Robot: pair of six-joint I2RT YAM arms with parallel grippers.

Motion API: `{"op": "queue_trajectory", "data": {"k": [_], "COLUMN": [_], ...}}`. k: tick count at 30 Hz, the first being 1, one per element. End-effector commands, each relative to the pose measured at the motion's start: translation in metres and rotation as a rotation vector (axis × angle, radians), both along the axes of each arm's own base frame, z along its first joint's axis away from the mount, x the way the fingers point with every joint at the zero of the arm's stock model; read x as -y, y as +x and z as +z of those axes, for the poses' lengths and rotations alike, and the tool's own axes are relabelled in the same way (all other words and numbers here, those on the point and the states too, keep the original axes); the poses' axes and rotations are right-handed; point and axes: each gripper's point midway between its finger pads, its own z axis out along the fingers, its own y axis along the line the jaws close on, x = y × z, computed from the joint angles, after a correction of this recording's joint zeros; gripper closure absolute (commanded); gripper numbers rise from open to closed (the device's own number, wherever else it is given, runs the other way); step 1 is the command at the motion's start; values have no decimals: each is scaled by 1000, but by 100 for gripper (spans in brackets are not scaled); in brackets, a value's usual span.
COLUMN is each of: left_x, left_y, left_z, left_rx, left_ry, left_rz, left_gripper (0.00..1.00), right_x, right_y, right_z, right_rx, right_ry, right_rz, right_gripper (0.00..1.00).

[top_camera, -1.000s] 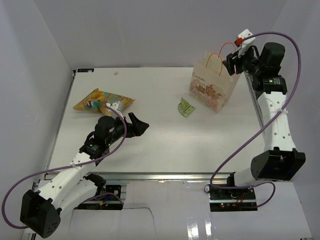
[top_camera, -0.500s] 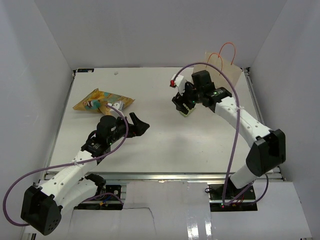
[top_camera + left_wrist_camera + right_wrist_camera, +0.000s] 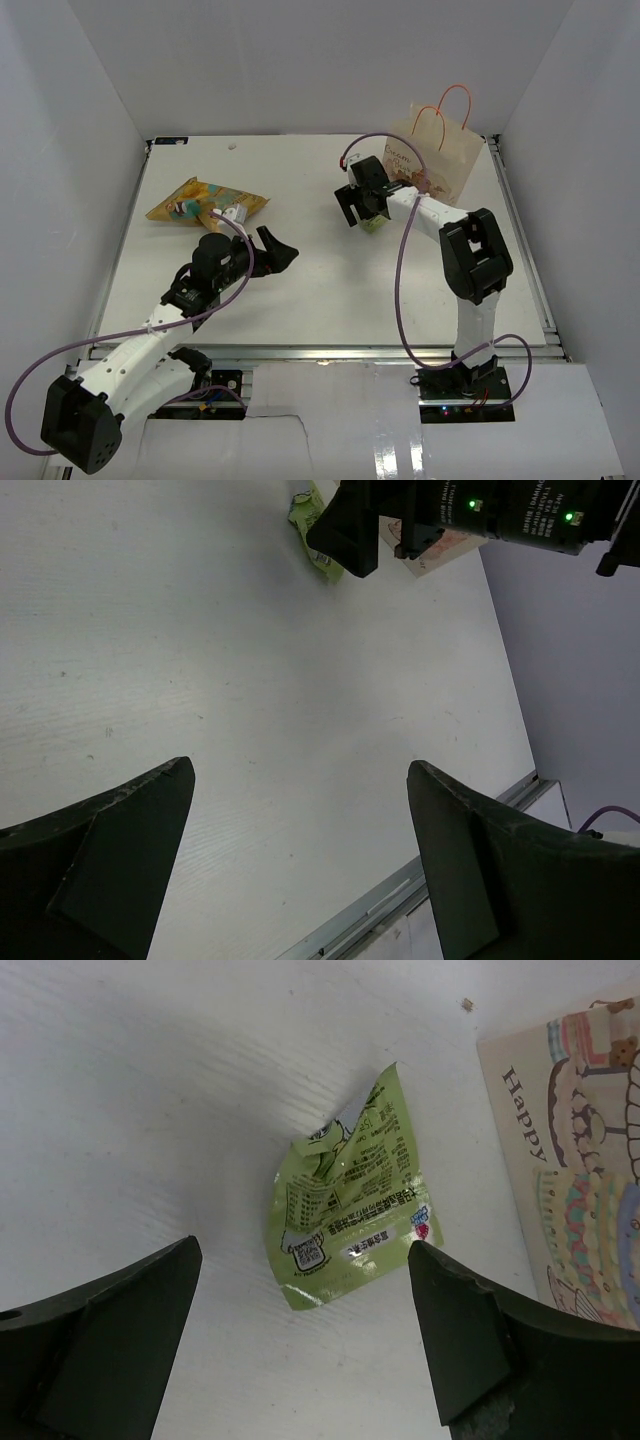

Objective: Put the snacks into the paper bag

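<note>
The green packet should drop into the paper bag, so my right gripper should next grab the packet by its creased side near the QR code (image 3: 308, 1200).
The cream paper bag (image 3: 438, 158) with orange handles stands at the back right; its printed side shows in the right wrist view (image 3: 590, 1160). A small green packet (image 3: 350, 1200) lies flat on the table just left of the bag and peeks out under my right gripper in the top view (image 3: 373, 226). My right gripper (image 3: 360, 216) hangs open over it, a finger on each side (image 3: 302, 1260). The yellow-orange chip bag (image 3: 205, 200) lies at the back left. My left gripper (image 3: 282, 245) is open and empty (image 3: 300, 810) over bare table. The other snacks are out of view.
White walls close the table on three sides. The left wrist view shows the table's metal front edge (image 3: 380, 905) and, far off, my right gripper's dark body (image 3: 345, 530) beside the green packet (image 3: 318, 558).
My right arm swung from the bag's top, left and down to the green packet. The bag still stands upright. My left arm barely moved.
</note>
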Motion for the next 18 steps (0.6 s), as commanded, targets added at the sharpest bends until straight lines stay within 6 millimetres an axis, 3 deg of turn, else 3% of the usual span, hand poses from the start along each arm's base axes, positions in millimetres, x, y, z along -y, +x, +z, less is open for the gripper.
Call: {"op": "queue_trajectory", "data": {"k": [1, 13, 18], "left_x": [-4, -3, -3], "left_y": [-2, -4, -6], "left_z": [1, -4, -3], "left_rx": [3, -26, -19], "left_ry": [-22, -18, -24], "left_rz": [19, 16, 11], "left_gripper": [2, 2, 2], "right_x": [-6, -4, 1], "right_y": [26, 36, 36], "right_z": [9, -33, -37], "right_rx": [80, 30, 14], "right_ry": [20, 13, 33], "right_rz": [-85, -99, -93], "right_gripper": [10, 30, 40]}}
